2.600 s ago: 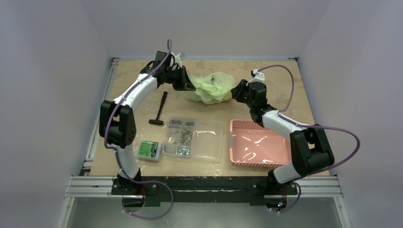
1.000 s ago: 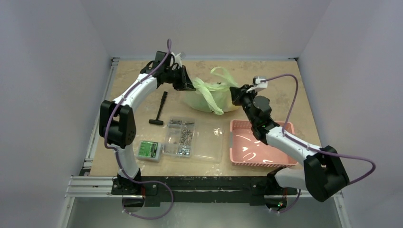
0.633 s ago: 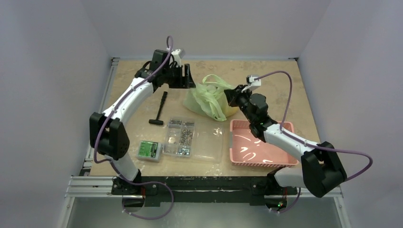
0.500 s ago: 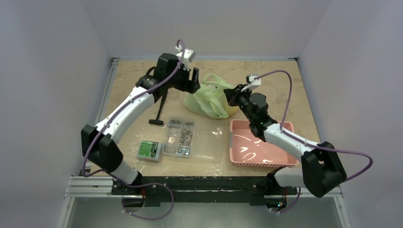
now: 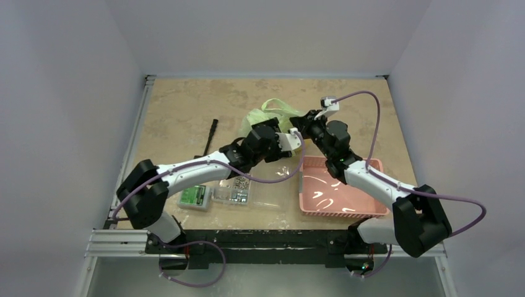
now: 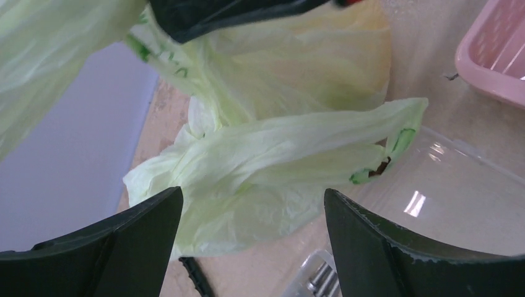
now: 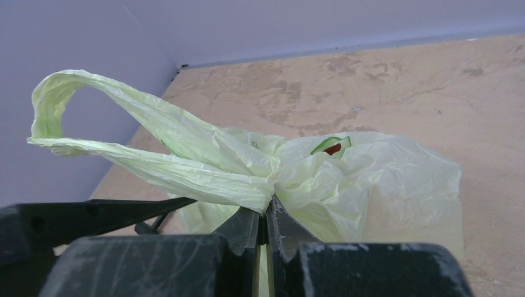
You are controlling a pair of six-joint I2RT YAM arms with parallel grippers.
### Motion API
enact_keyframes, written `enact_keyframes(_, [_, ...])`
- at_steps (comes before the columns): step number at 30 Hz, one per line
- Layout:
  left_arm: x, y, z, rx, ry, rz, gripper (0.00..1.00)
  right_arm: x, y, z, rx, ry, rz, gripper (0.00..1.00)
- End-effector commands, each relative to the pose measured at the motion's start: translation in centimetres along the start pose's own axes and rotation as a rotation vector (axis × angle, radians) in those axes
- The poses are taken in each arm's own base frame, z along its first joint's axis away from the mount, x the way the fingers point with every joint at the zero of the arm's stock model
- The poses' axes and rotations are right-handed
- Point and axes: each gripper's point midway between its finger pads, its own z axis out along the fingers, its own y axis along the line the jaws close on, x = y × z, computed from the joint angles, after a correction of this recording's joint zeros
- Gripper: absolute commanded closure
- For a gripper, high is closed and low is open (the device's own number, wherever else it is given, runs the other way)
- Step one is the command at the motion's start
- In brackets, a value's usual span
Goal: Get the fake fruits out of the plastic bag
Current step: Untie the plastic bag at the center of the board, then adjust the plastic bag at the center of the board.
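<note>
My left gripper grabs the plastic bag by its loose handle next, since the bag's opening stays free to open for the fruits.
The pale yellow-green plastic bag lies mid-table, bunched, with one loop handle standing up. My right gripper is shut on the gathered plastic at the bag's top. The left gripper is at the bag's near right side, open, its two fingers apart with the bag's lower folds ahead of them and nothing gripped. The fake fruits are hidden inside the bag; only a yellowish tint shows through the plastic.
A pink basket stands near the right arm, its corner also in the left wrist view. A clear compartmented box with screws, a small green box and a black tool lie left of it.
The left gripper let go of the bag's handle, opened and swung from the bag's far left side round to its near side. The right gripper closed on the bag and moved up and sideways.
</note>
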Motion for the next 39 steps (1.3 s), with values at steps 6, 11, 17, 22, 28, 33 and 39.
enact_keyframes(6, [-5.5,3.4,4.2,-0.197,-0.057,0.065,0.40,-2.4,1.5,-0.3,-0.061,-0.046,0.014,1.00])
enact_keyframes(11, [-4.8,6.2,3.4,-0.197,-0.053,-0.152,0.92,-2.7,0.6,-0.2,-0.032,-0.055,0.051,1.00])
enact_keyframes(17, [-3.0,11.0,-0.9,-0.167,-0.117,-0.594,1.00,-3.3,-1.2,0.9,-0.018,-0.053,0.134,1.00])
enact_keyframes(22, [-1.3,13.7,-4.2,-0.130,-0.195,-0.926,1.00,-4.1,-3.0,1.8,-0.004,-0.056,0.229,1.00])
enact_keyframes(28, [-0.6,15.7,-4.4,-0.014,-0.251,-1.174,1.00,-5.4,-4.0,6.0,-0.017,-0.001,0.284,1.00])
enact_keyframes(33, [-0.4,18.6,-4.5,0.088,-0.346,-1.321,1.00,-9.2,-2.5,10.1,-0.068,-0.020,0.262,1.00])
enact_keyframes(39, [-4.4,21.6,-6.7,0.223,-0.416,-1.325,1.00,-16.4,0.7,13.3,-0.157,-0.100,0.235,1.00])
